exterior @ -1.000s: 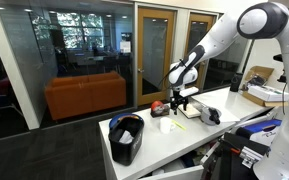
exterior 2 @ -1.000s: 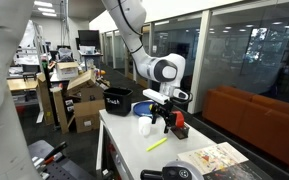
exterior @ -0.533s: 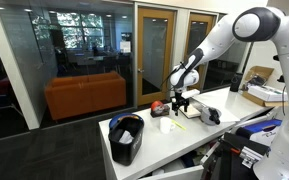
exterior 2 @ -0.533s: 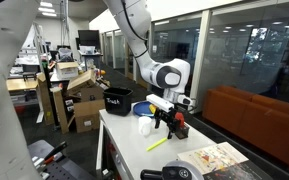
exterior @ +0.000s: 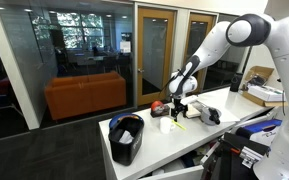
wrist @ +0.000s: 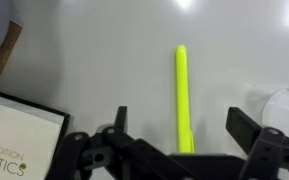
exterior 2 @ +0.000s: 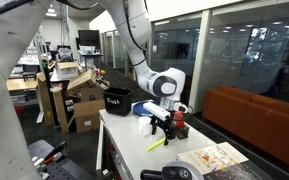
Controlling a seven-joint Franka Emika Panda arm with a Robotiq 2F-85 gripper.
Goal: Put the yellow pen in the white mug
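I should lower my gripper before I close it on the yellow pen. My fingers are above the pen and the table, so they would miss the pen if I closed now.
The yellow pen (wrist: 182, 95) lies flat on the white table, running straight away from my jaws in the wrist view; it also shows in both exterior views (exterior 2: 157, 145) (exterior: 179, 124). My gripper (wrist: 181, 128) is open and empty, hovering low over the pen, with one finger on each side of its near end. The white mug (exterior 2: 144, 126) stands upright on the table just beside the gripper (exterior 2: 164, 128); it also shows in an exterior view (exterior: 165, 125), and its edge shows at the right of the wrist view (wrist: 287, 100).
A large black bin (exterior: 126, 138) stands at the table's end, seen also in an exterior view (exterior 2: 117, 100). A red object (exterior 2: 180, 128) sits behind the gripper. A printed book (wrist: 19, 135) lies to the left of the jaws; papers (exterior 2: 209, 160) lie further along.
The arm has come down toward the table, bringing the open gripper lower over the pen. The pen and mug have not moved.
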